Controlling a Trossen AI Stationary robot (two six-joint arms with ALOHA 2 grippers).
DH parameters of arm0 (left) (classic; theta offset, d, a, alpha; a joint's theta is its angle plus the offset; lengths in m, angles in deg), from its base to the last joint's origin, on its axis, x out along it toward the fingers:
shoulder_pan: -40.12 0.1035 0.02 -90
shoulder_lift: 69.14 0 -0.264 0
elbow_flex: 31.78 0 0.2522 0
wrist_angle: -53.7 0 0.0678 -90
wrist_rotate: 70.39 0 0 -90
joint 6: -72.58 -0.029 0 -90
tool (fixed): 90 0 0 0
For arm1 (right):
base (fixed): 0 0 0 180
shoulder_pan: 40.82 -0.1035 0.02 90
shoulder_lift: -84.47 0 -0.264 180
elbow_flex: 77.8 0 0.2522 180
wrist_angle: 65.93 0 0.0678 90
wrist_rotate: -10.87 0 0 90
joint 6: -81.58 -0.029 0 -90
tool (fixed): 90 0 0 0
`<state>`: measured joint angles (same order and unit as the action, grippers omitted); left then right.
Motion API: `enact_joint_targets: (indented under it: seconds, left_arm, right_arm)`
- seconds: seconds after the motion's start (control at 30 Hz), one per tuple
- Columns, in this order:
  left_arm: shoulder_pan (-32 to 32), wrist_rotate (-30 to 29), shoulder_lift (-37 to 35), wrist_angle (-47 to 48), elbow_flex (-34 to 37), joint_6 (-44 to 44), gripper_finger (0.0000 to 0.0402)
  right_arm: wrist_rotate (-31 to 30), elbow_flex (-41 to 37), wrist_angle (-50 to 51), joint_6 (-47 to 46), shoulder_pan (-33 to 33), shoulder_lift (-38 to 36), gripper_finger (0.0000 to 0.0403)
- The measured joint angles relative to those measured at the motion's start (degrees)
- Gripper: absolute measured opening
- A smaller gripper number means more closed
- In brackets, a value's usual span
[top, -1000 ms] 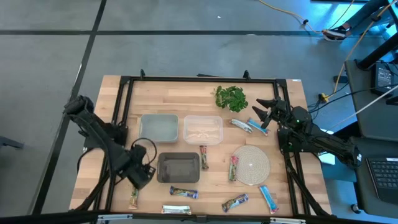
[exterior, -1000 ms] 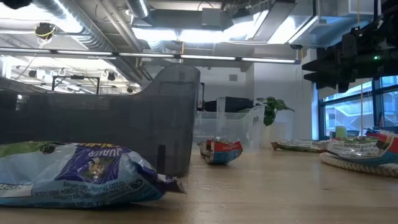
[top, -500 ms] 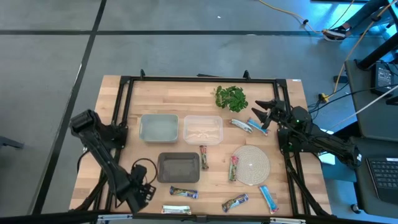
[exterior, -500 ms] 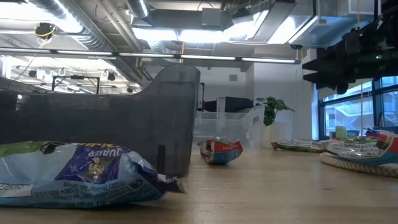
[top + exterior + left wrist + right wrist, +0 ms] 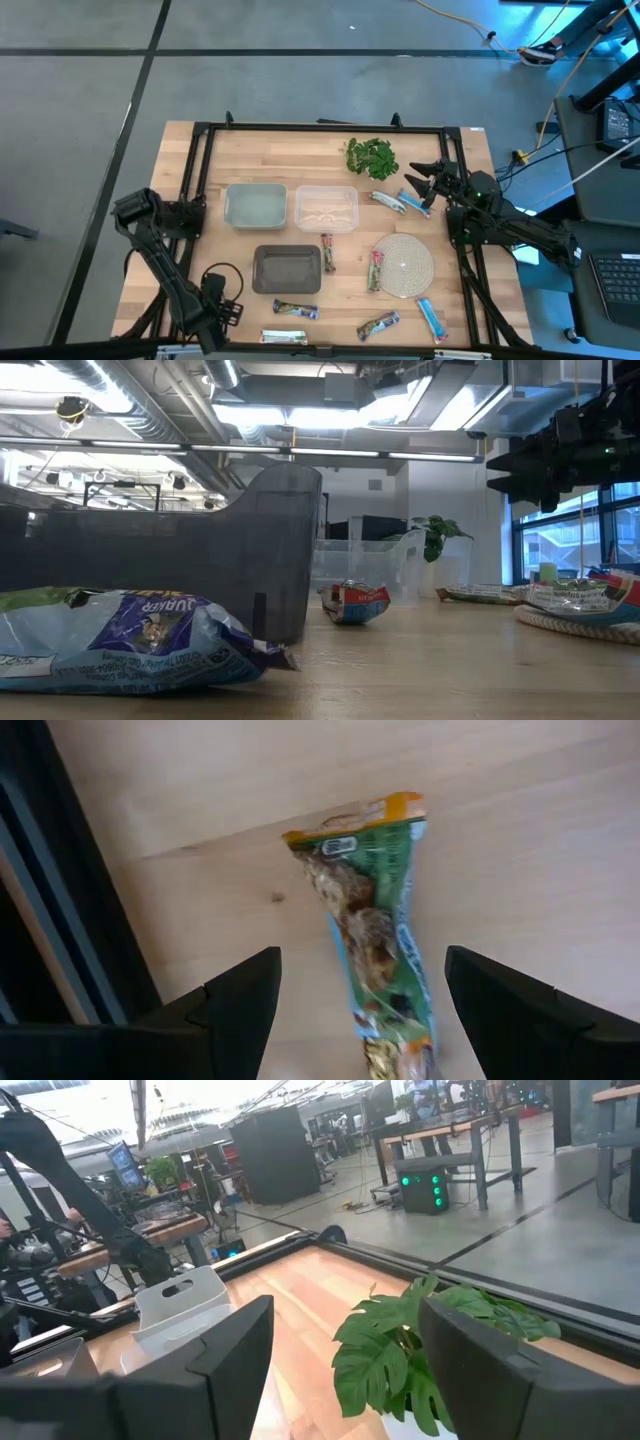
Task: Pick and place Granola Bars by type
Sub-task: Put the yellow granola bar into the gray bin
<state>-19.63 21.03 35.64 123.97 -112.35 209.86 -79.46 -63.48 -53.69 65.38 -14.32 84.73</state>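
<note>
My left gripper should next grab the green-wrapped granola bar by its wrapper's middle (image 5: 375, 945), so that it can then sort the bar by type into a tray.
A green-wrapped granola bar (image 5: 372, 935) lies flat on the wood near the table's near left corner. My left gripper (image 5: 360, 975) points down over it, open, one finger on either side of the bar and clear of it; in the high view my left gripper (image 5: 215, 318) hides that bar. More bars lie flat on the table: a blue one (image 5: 297, 310), a silver-yellow one (image 5: 283, 337), a green-and-red one (image 5: 375, 270) and a blue one (image 5: 432, 318). My right gripper (image 5: 425, 182) waits open and level at the far right, beside a blue bar (image 5: 412, 203).
Three trays stand mid-table: grey-green (image 5: 255, 206), clear (image 5: 326, 208) and dark (image 5: 287, 268). A round woven mat (image 5: 404, 265) lies to their right, a leafy bunch (image 5: 371, 157) at the far side. The black frame rail (image 5: 60, 900) runs close beside my left gripper.
My left gripper has gone toward the table's near edge and down, rolling a little about its own axis, and now stands over the green bar. It has stayed open. The bars and trays have not moved.
</note>
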Motion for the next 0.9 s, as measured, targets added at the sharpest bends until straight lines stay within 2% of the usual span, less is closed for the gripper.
enact_joint_targets:
  seconds: [0.23, 0.6, 0.9]
  left_arm:
    - [-0.27, -0.40, 2.83, -0.01, 0.00, -1.59, 0.0274]
    - [-0.27, -4.18, 3.26, 0.18, -0.07, -6.08, 0.0274]
    - [-0.21, -4.71, 3.26, 0.35, -0.02, -10.73, 0.0274]
  right_arm:
    - [0.00, 0.01, 0.04, 0.14, 0.00, 0.00, 0.0251]
    - [0.00, 0.02, 0.28, 0.15, 0.00, -0.02, 0.0251]
    - [0.00, 0.00, 0.31, 0.16, 0.00, -0.02, 0.0251]
